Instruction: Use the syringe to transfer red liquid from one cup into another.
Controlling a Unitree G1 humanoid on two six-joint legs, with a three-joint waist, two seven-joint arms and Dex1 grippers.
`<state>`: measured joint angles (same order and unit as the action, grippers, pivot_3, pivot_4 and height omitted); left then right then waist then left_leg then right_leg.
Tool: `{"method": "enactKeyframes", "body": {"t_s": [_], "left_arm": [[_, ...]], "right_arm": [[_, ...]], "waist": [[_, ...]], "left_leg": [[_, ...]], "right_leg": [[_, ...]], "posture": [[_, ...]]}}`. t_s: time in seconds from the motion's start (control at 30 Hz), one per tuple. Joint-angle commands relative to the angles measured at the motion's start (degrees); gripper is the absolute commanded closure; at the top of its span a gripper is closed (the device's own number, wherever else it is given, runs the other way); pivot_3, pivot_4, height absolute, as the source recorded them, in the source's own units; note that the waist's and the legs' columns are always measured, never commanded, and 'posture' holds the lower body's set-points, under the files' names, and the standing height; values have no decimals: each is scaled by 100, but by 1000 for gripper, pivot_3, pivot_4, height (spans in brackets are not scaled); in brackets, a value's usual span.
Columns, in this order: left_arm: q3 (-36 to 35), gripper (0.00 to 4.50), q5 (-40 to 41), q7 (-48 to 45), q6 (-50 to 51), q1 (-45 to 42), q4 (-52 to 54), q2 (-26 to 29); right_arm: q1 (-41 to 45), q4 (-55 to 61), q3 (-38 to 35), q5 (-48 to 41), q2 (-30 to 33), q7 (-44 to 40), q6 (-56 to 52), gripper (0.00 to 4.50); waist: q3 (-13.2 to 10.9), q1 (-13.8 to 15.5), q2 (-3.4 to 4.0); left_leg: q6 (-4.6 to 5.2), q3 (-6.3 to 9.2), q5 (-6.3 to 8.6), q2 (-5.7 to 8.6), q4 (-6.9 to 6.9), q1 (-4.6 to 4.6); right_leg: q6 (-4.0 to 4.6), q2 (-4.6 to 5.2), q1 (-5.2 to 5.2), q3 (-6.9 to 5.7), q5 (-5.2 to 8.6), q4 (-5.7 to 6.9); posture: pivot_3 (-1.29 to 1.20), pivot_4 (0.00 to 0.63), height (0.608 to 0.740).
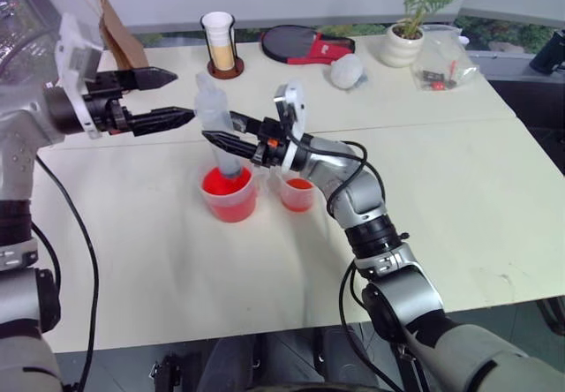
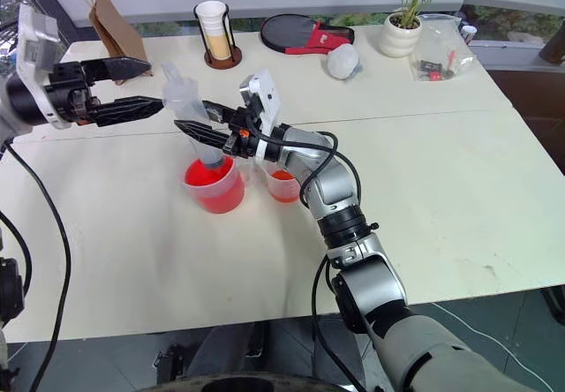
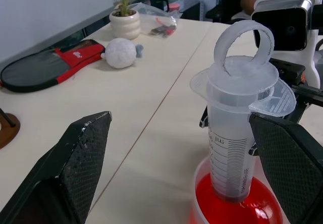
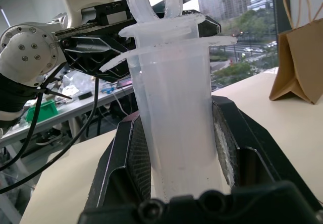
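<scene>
I will next grab the plunger by its ring with my left gripper, to draw the red liquid into the syringe.
The clear syringe stands nearly upright with its lower end dipped into the red liquid in the larger beaker. Its plunger ring sits just above the barrel's flange. My right gripper is shut on the barrel, which sits between its two pads. My left gripper is open at the level of the syringe's top, with one finger close beside the flange and the other finger well apart. The smaller cup, holding orange-red liquid, stands just right of the beaker.
Along the table's far side stand a brown paper bag, a holder of paper cups, a black-and-red paddle case, a white ball, a potted plant and a plastic bag.
</scene>
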<state>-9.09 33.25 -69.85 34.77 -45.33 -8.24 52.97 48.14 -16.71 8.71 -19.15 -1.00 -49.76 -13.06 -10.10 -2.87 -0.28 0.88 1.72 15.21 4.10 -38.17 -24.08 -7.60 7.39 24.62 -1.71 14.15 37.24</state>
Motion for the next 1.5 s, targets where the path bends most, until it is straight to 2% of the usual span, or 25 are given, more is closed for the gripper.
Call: {"method": "enactKeyframes", "body": {"t_s": [0.03, 0.2, 0.4, 0.6, 0.97, 1.07, 1.23, 1.3, 1.5], "left_arm": [[-111, 0, 2, -225, -15, -34, 94, 291], [-343, 0, 121, -329, 72, 156, 194, 549], [-591, 0, 373, -67, 194, 148, 333, 396], [-450, 0, 361, -2, 131, 21, 319, 191], [-52, 0, -98, 23, -383, -472, -370, -282], [-26, 796, -111, -64, -405, -509, -428, -341], [8, 3260, -74, -95, -362, -567, -366, -464], [36, 4053, -17, -146, -265, -608, -304, -463], [-175, 4053, 129, -37, -223, -1074, -423, -495]], "right_arm": [[92, 125, 49, 18, -122, 55, 132, 3106], [77, 95, 16, 14, -84, 81, 141, 3106], [48, 85, 57, 8, -124, 88, 139, 3106], [8, 108, 145, 34, -136, 65, 144, 3106], [-140, 288, 324, 53, -152, 94, 124, 3106], [-156, 310, 323, 58, -150, 130, 124, 3106], [-190, 332, 350, 62, -158, 166, 134, 3106], [-203, 314, 364, 82, -179, 189, 175, 3106], [-257, 242, 452, 150, -220, 208, 311, 3106]], "waist": [[0, -11, 0], [0, -28, 0], [0, 16, 0], [0, 26, 0], [0, 21, 0], [0, 23, 0], [0, 26, 0], [0, 21, 0], [0, 27, 0]], "left_leg": [[0, 0, 0, -1, 1, 0], [0, 1, 0, -1, 1, 0], [0, 2, 0, 0, -2, 0], [0, 1, 0, 0, -3, 0], [-1, 0, -1, 0, -2, 0], [-1, 1, -1, 0, -2, 0], [-1, 1, -1, 0, -3, 0], [-1, 1, -1, 0, -3, 0], [-1, 1, -1, 0, -2, 0]], "right_leg": [[0, -1, 0, 0, 0, 0], [0, 0, 0, 1, 0, 0], [0, 0, -2, 1, 0, -1], [0, 0, -3, 1, 0, 0], [0, -1, -2, 0, 0, -1], [0, -1, -2, 0, 0, 0], [0, 0, -3, 1, 0, -1], [0, -1, -3, 1, 0, -1], [0, -1, -2, 1, 0, -1]], "posture": [[0, 150, 740], [0, 150, 740], [0, 150, 740], [0, 150, 740], [0, 150, 740], [0, 150, 740], [0, 150, 740], [0, 150, 740], [0, 150, 740]]}}
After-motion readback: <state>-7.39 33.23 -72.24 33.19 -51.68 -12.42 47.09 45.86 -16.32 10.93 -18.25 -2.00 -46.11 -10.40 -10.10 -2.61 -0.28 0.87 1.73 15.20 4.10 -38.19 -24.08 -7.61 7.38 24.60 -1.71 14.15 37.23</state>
